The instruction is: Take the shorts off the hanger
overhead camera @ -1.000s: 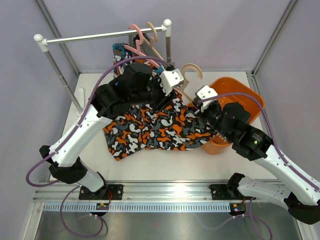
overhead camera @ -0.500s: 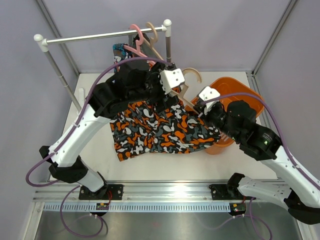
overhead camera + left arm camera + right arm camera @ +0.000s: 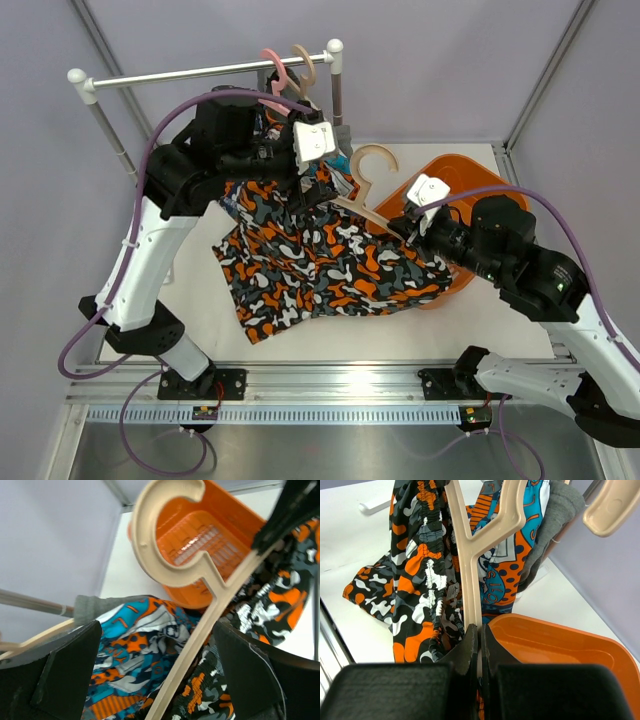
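I should grab the beige hanger (image 3: 341, 201) (image 3: 188, 652) by its hook with my left gripper next to take off the shorts, so my right gripper can let go of the hanger and pull the shorts away.
The camouflage shorts (image 3: 320, 270) lie spread on the white table, with their waistband (image 3: 427, 575) bunched up along a beige hanger (image 3: 368, 188). My right gripper (image 3: 479, 629) is shut on that hanger's arm, just over the orange basket's rim. My left gripper (image 3: 162, 680) is open beside the rack. The hanger's arm (image 3: 200, 645) passes between its fingers without touching them. Blue-orange patterned shorts (image 3: 125, 645) and dark grey shorts (image 3: 555, 520) hang behind. In the top view my left gripper (image 3: 322, 188) sits over the camouflage waistband.
An orange basket (image 3: 490, 195) stands at the right, partly under my right arm. A clothes rack rail (image 3: 200, 72) crosses the back, carrying a pink hanger (image 3: 272, 62) and another beige hanger (image 3: 303, 58). Its left post (image 3: 120, 150) slants down to the table.
My left gripper has opened and pulled back and up toward the rack. The camouflage shorts have slid and spread a little lower on the table. My right gripper stays shut on the hanger.
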